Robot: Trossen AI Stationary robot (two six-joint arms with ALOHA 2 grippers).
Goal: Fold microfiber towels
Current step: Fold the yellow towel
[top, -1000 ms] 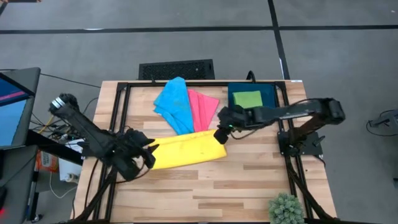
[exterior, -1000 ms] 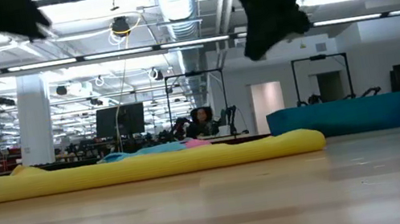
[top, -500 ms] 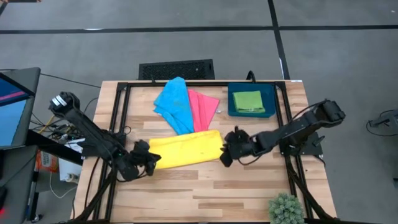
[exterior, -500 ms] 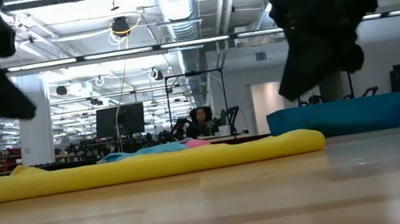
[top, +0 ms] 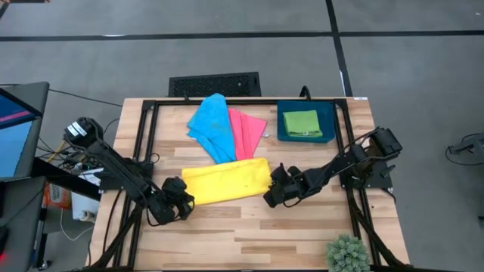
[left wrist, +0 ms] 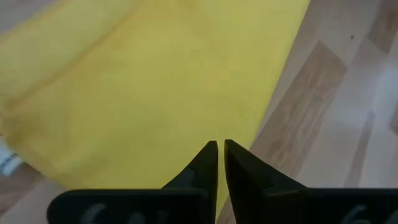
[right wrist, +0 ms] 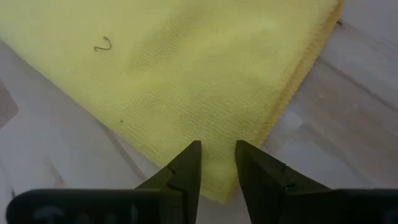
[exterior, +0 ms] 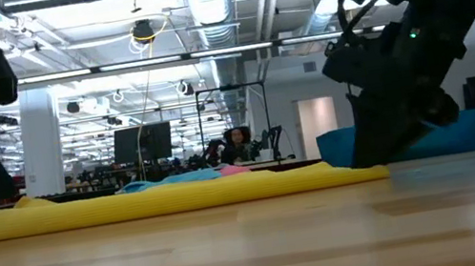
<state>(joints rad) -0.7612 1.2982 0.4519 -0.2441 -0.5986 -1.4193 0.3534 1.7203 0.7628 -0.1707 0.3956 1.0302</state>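
The yellow towel (right wrist: 186, 68) is ready for my right gripper to close on, since its corner (right wrist: 220, 185) reaches back past the ends of both fingers, inside the narrow gap between them.
A yellow towel (top: 225, 181), folded into a long strip, lies flat on the wooden table. My left gripper (top: 184, 202) is low at the strip's left near corner, its fingers (left wrist: 205, 158) shut to a hairline gap. My right gripper (top: 269, 198) is low at the right near corner (right wrist: 227, 186) and open, with a finger over the cloth on each side. A blue towel (top: 212, 127) and a pink towel (top: 248, 130) lie loose at the far side. A folded green towel (top: 301, 122) rests in the dark blue tray (top: 329, 113). My left gripper's shut tips come slanting down from the near left onto the yellow towel's near long edge (left wrist: 249, 134), close to its left end. The cloth there lies flat on the table. Whether any cloth is caught between the fingers cannot be told. My right gripper: whether its fingertips touch the corner I cannot tell.
A black grille (top: 215, 84) sits at the table's far edge and a small green plant (top: 348, 253) at the near right corner. Black frame rails run along both sides of the table. Bare wood lies in front of the yellow towel.
Both grippers have come down to the yellow towel. My right gripper has also gone from the far side of the towel's right end toward the table's near edge. My left gripper has sunk at the towel's left end. The towel has stayed flat in place.
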